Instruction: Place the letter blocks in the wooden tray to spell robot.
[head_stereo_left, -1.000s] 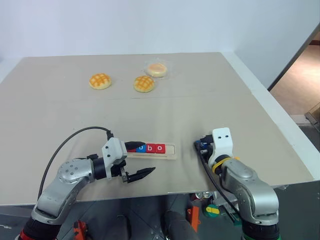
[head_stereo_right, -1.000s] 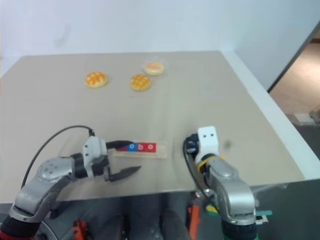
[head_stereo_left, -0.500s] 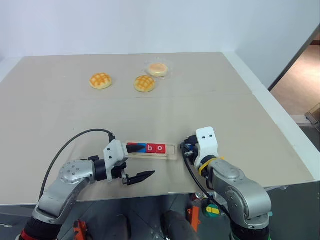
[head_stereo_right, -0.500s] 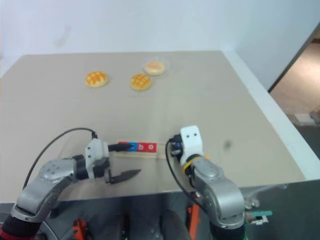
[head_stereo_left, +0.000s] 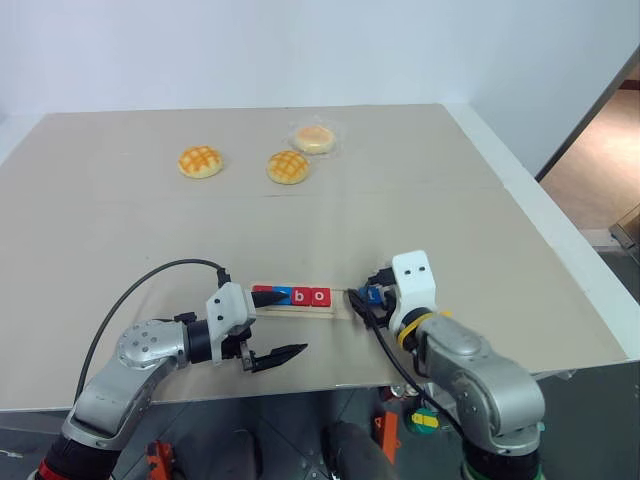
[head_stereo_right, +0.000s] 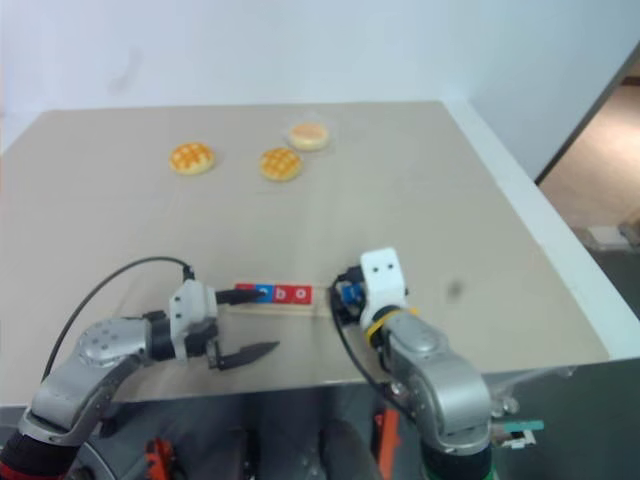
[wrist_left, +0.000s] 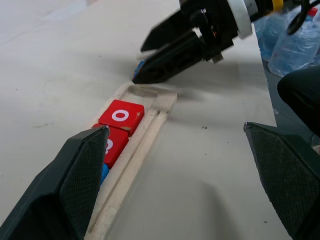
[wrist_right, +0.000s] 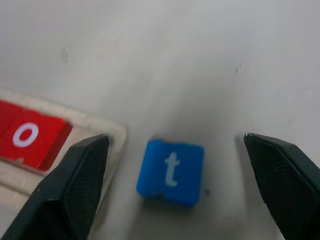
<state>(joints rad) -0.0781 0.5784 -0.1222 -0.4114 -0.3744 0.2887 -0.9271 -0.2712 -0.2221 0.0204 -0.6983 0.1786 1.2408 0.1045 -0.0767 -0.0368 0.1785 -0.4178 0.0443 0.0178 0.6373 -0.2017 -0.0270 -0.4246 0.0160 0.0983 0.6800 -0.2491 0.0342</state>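
I will finish spelling robot by having my right gripper grab the blue t block by its side edges next.
The wooden tray lies near the table's front edge. In it stand a red tile, a blue tile, a red b and a red o. A blue t block lies flat on the table just off the tray's right end. My right gripper is open, its fingers wide on either side of the t and not touching it. My left gripper is open at the tray's left end, with one finger over the leftmost tile and the other in front of the tray.
Three round golden buns sit at the back of the table: one to the left, one in the middle, one in clear wrap. The front table edge runs close under both grippers.
My right gripper has moved left to the tray's right end and opened, letting go of the blue t block. The left gripper has stayed where it was.
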